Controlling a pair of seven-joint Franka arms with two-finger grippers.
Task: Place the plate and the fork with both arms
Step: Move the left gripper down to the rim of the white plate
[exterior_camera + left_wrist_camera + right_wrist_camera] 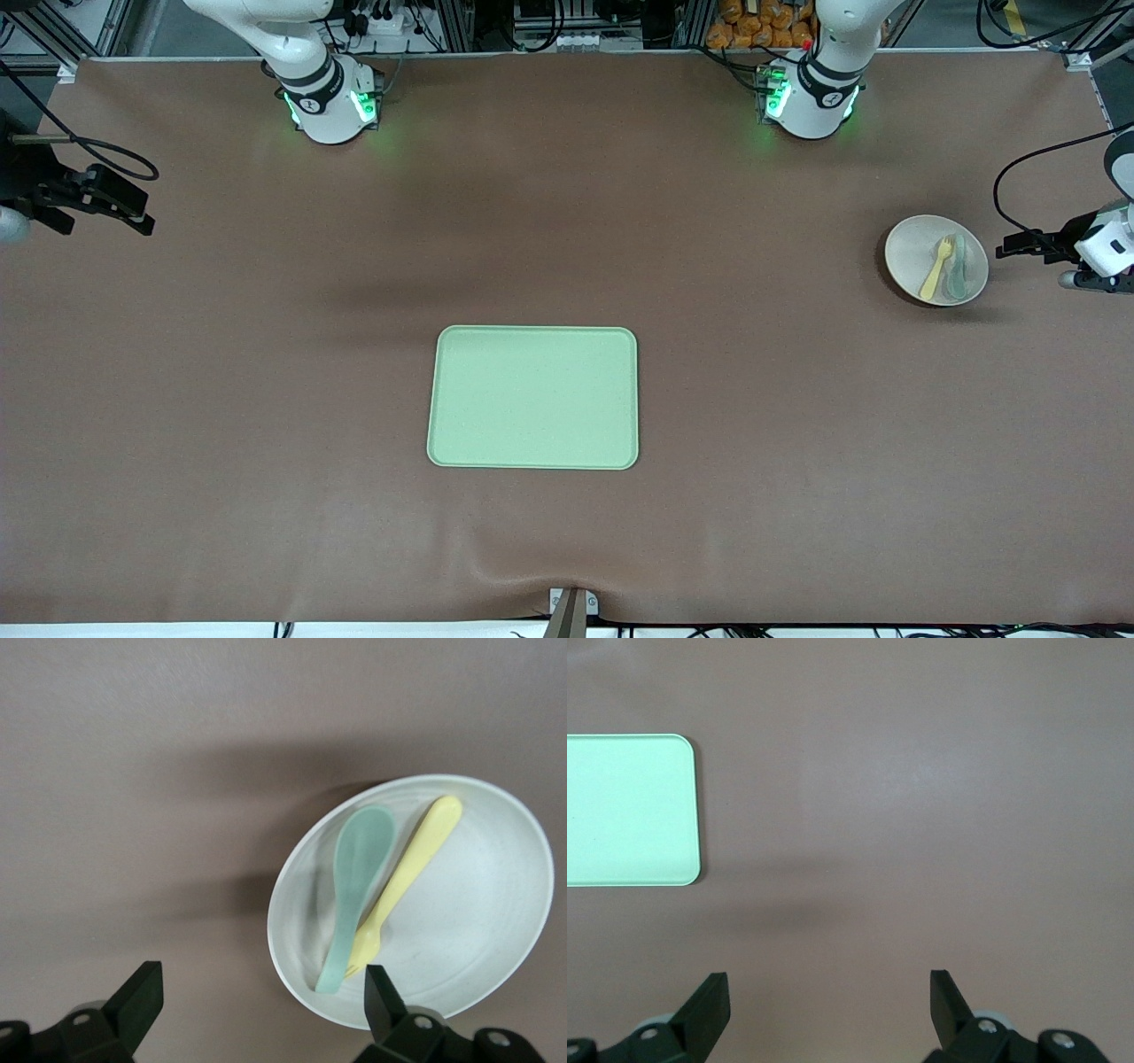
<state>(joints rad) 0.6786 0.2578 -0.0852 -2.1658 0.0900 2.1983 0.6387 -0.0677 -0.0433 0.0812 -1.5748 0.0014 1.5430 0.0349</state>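
Observation:
I need to grab the off-white plate by its rim [987, 272] with my left gripper next. Then I can set the plate on the light-green rectangular tray [533, 398].
The off-white plate [912, 252] lies on the brown table toward the left arm's end. The yellow fork [936, 268] lies in it beside a muted green spoon [957, 266]. My left gripper [1019, 245] hangs open and empty over the table just beside the plate. In the left wrist view the plate [478, 904], the fork [407, 877] and the spoon [354, 886] show past my open left gripper [261, 1001]; one fingertip [379, 992] is over the plate's rim. My right gripper [142, 213] hangs open and empty over the table at the right arm's end, also in its wrist view [828, 997].
A light-green rectangular tray [533, 397] lies empty mid-table, nearer to the front camera than the plate; its corner shows in the right wrist view [629, 811]. A small bracket [571, 607] sits at the table's front edge. Cables hang by both grippers.

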